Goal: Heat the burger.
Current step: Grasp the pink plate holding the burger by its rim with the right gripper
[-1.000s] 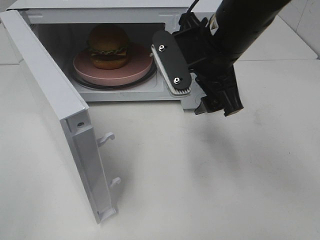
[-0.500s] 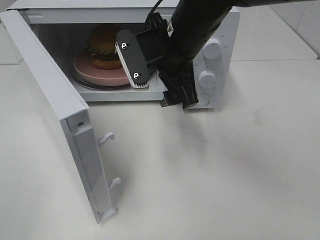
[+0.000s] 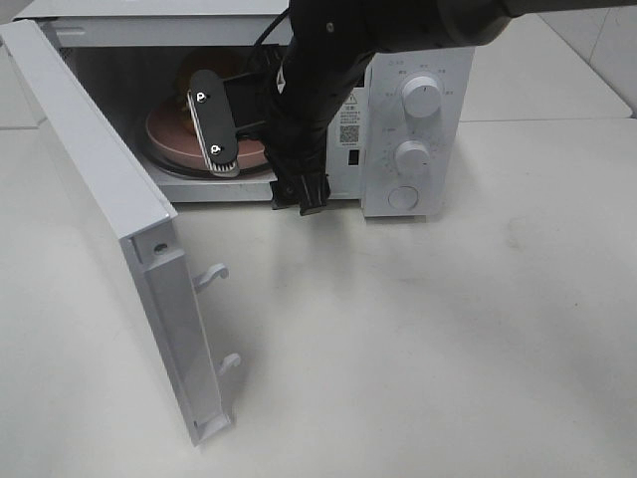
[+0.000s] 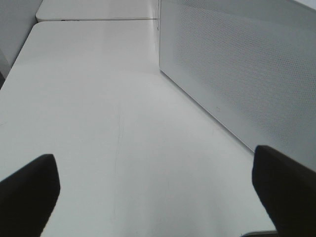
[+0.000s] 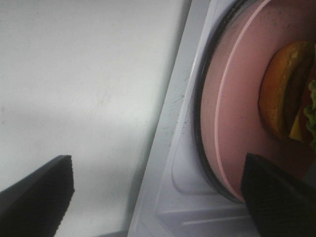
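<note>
The heated burger needs to come out of the microwave, so my right gripper will grab the pink plate by its rim (image 3: 159,139) (image 5: 219,113) next.
The burger (image 5: 284,94), with golden bun, lettuce and cheese, lies on a pink plate (image 5: 237,113) on the glass turntable inside the open microwave (image 3: 418,60). In the high view my right gripper hides much of the burger, but its top and the plate's left part (image 3: 164,129) still show. My right gripper (image 3: 264,184) (image 3: 214,124) hangs open at the front of the microwave's opening, just short of the plate, with nothing between its fingers. The left gripper (image 4: 155,197) is open over bare table, outside the high view.
The microwave door (image 3: 109,199) swings out to the left, with two latch hooks (image 3: 211,275) on its edge. Two knobs (image 3: 422,98) and a button sit on the control panel at the right. A white perforated panel (image 4: 247,69) stands beside the left gripper.
My right arm has swung left across the microwave's front, uncovering the control panel and now covering the burger. The gripper stays open. The door has not moved.
</note>
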You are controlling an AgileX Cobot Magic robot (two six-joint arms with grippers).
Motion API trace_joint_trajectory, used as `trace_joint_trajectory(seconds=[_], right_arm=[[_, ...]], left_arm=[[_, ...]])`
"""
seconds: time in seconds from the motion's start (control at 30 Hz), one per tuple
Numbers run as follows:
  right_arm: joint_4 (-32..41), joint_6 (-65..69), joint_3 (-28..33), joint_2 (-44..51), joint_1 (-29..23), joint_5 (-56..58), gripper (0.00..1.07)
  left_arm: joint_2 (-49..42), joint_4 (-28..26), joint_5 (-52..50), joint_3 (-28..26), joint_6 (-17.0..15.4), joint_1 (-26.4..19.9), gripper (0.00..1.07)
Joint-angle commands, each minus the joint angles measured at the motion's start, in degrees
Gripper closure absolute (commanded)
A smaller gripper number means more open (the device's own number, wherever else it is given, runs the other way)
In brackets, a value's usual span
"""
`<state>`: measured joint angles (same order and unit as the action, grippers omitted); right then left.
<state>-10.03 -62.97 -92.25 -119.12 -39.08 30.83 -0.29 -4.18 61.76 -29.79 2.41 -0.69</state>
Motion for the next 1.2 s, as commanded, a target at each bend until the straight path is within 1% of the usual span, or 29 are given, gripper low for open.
trace_joint_trajectory(seconds=[0.03,0.1,0.13,0.3,0.33,0.37,0.4,0.47,0.53,0.57,0.63,0.67,0.7,0.77,0.93,1.1,1.17,1.2], right_arm=[[0.2,0.9,-2.3,-1.7,-0.3,0.1,0.18],[0.2,1.1,-5.6,-4.6,-0.3,0.1,0.18],[0.2,1.1,-5.6,-4.6,-0.3,0.1,0.18],[0.2,3.4,-10.1,-8.3,-0.3,0.3,0.19],[0.2,3.4,-10.1,-8.3,-0.3,0.3,0.19],[0.2,4.1,-11.9,-9.4,-0.3,0.5,0.2],[0.2,4.1,-11.9,-9.4,-0.3,0.5,0.2],[0.2,4.1,-14.3,-11.1,-0.3,0.7,0.2],[0.3,4.1,-15.1,-11.7,-0.3,0.7,0.2],[0.4,4.5,-16.7,-13.2,-0.3,0.8,0.2],[0.4,5.0,-17.5,-13.8,-0.2,1.0,0.2],[0.4,6.0,-19.4,-15.1,0.3,1.7,0.2],[0.4,6.0,-19.4,-15.1,0.3,1.7,0.2],[0.1,6.1,-21.8,-16.4,0.5,2.5,0.21],[0.0,5.8,-23.9,-17.8,2.2,2.4,0.22],[0.6,5.8,-25.0,-19.4,2.4,2.5,0.23],[1.4,5.3,-25.4,-20.3,2.4,2.3,0.23],[3.0,4.5,-25.4,-20.9,2.4,1.9,0.24]], left_arm=[[-0.5,0.1,-0.5,0.2,-0.3,-0.2,0.09],[-0.5,0.1,-0.5,0.2,-0.3,-0.2,0.09],[-0.5,0.1,-0.5,0.2,-0.3,-0.2,0.09],[-0.5,0.1,-0.5,0.2,-0.3,-0.2,0.09],[-0.5,0.1,-0.5,0.2,-0.3,-0.2,0.09],[-0.5,0.1,-0.5,0.2,-0.3,-0.2,0.09],[-0.5,0.1,-0.5,0.2,-0.3,-0.2,0.09],[-0.5,0.1,-0.5,0.2,-0.3,-0.2,0.09],[-0.5,0.1,-0.5,0.2,-0.3,-0.2,0.09],[-0.5,0.1,-0.5,0.2,-0.3,-0.2,0.09],[-0.5,0.1,-0.5,0.2,-0.3,-0.2,0.09],[-0.5,0.1,-0.5,0.2,-0.3,-0.2,0.09],[-0.5,0.1,-0.5,0.2,-0.3,-0.2,0.09],[-0.5,0.1,-0.5,0.2,-0.3,-0.2,0.09],[-0.5,0.1,-0.5,0.2,-0.3,-0.2,0.09],[-0.5,0.1,-0.5,0.2,-0.3,-0.2,0.09],[-0.5,0.1,-0.5,0.2,-0.3,-0.2,0.09],[-0.5,0.1,-0.5,0.2,-0.3,-0.2,0.09]])
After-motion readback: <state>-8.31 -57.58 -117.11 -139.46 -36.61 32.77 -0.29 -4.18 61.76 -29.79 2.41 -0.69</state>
